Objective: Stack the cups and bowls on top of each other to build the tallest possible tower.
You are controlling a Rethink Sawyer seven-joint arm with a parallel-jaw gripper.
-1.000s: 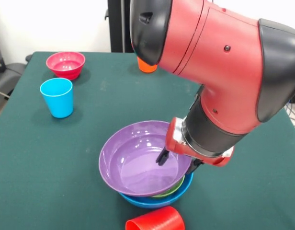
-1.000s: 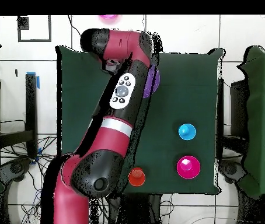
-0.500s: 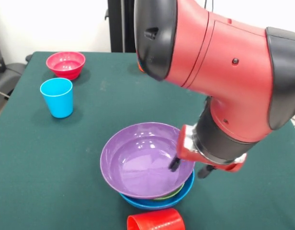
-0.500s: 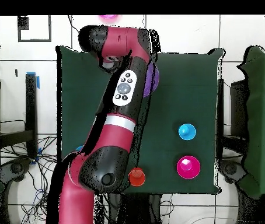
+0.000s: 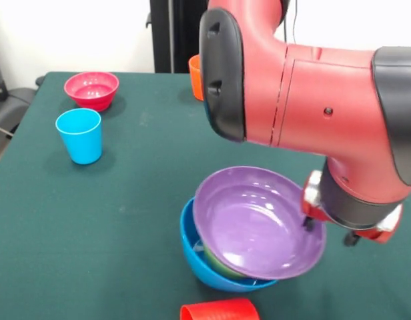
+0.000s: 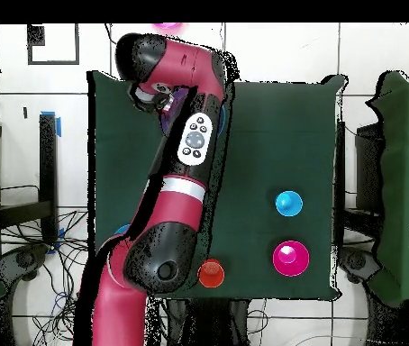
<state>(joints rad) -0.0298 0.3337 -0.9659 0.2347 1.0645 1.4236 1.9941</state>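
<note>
My gripper pinches the purple bowl by its thin rim (image 5: 324, 231) next, since the purple bowl's wide body (image 5: 255, 223) spreads far past my open fingers.
A purple bowl (image 5: 255, 223) lies tilted on a lime green bowl (image 5: 219, 263), and both sit inside a blue bowl (image 5: 192, 250) that is tipped up at its left side. My gripper (image 5: 329, 233) is open at the purple bowl's right rim, one finger inside it and one outside. Lying on its side at the near edge is a red cup (image 5: 219, 311). A light blue cup (image 5: 79, 135) (image 6: 288, 204) stands upright at the left. An orange cup (image 5: 195, 77) (image 6: 211, 273) is half hidden behind the arm. In the overhead view the arm covers the stack.
A hot pink bowl (image 5: 92, 89) (image 6: 291, 259) sits at the far left corner of the green table (image 5: 125, 193). The bulky red arm (image 5: 305, 100) (image 6: 186, 153) hangs over the table's middle and right.
The gripper has moved right along with the purple bowl's rim. The whole bowl stack slid right and tipped, and more of the orange cup came into sight.
</note>
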